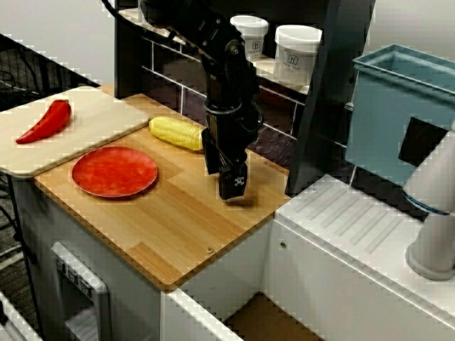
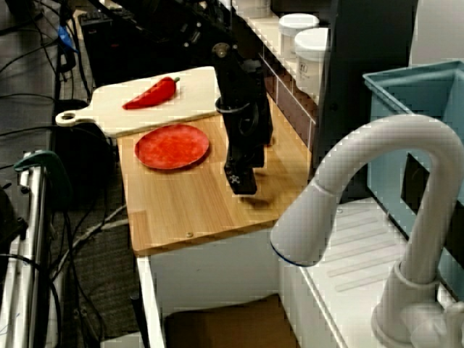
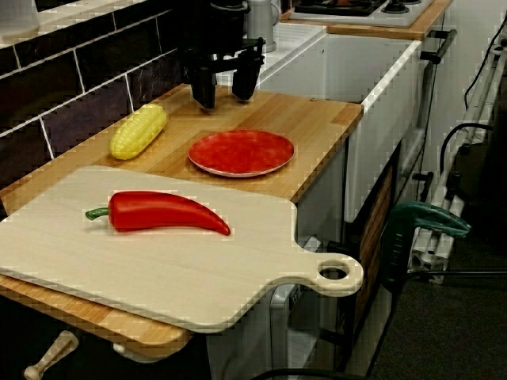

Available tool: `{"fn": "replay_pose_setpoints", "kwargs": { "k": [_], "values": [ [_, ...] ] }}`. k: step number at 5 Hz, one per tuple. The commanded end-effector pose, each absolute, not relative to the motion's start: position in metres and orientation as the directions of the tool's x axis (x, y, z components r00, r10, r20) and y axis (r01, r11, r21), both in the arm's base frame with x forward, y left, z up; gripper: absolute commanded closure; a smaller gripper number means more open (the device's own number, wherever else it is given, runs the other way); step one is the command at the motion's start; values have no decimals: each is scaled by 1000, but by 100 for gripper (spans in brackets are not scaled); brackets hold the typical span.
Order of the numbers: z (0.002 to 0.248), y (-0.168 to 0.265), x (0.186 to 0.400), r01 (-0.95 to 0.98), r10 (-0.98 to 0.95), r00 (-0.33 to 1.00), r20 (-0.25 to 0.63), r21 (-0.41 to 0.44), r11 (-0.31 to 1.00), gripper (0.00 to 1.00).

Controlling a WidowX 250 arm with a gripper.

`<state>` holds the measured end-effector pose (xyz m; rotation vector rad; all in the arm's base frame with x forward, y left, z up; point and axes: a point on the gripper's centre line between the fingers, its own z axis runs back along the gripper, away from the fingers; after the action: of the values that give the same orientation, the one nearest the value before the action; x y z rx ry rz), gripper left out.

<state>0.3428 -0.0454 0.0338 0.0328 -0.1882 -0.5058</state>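
The red chili pepper is long, from its stem end to a thin tip (image 1: 20, 141). I will next grab it with my gripper around its middle (image 1: 48, 122).
My black gripper (image 1: 226, 181) hangs fingers-down just above the wooden counter (image 1: 178, 227), near its right end. In the view from the cutting board's end, the gripper (image 3: 224, 93) is open with nothing between its fingers. Closest to it is a yellow corn cob (image 1: 176, 133), lying to its left by the tiled wall. A red plate (image 1: 114, 171) lies empty further left and nearer the front edge. A red pepper (image 1: 45, 122) rests on the pale cutting board (image 1: 92, 114). From the sink side, the gripper (image 2: 241, 183) and arm hide the corn.
White tubs (image 1: 296, 53) stand on the shelf behind the arm. A black upright post (image 1: 320, 106) rises right of the gripper. A white drainer (image 1: 355, 227), a blue bin (image 1: 398, 114) and a white tap (image 2: 377, 181) lie beyond the counter's right edge.
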Motion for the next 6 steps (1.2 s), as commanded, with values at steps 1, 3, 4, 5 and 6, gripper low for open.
{"fn": "replay_pose_setpoints", "kwargs": {
  "k": [1, 3, 4, 5, 6],
  "values": [
    [34, -45, 343, 478, -485, 858, 171, 78, 875, 0],
    [83, -19, 346, 468, -481, 833, 272, 117, 876, 0],
    [103, -3, 338, 427, -439, 845, 304, 110, 898, 0],
    [113, 13, 327, 367, -391, 862, 322, 134, 921, 0],
    [113, 33, 315, 231, -273, 913, 302, 170, 958, 0]
  ]
}}
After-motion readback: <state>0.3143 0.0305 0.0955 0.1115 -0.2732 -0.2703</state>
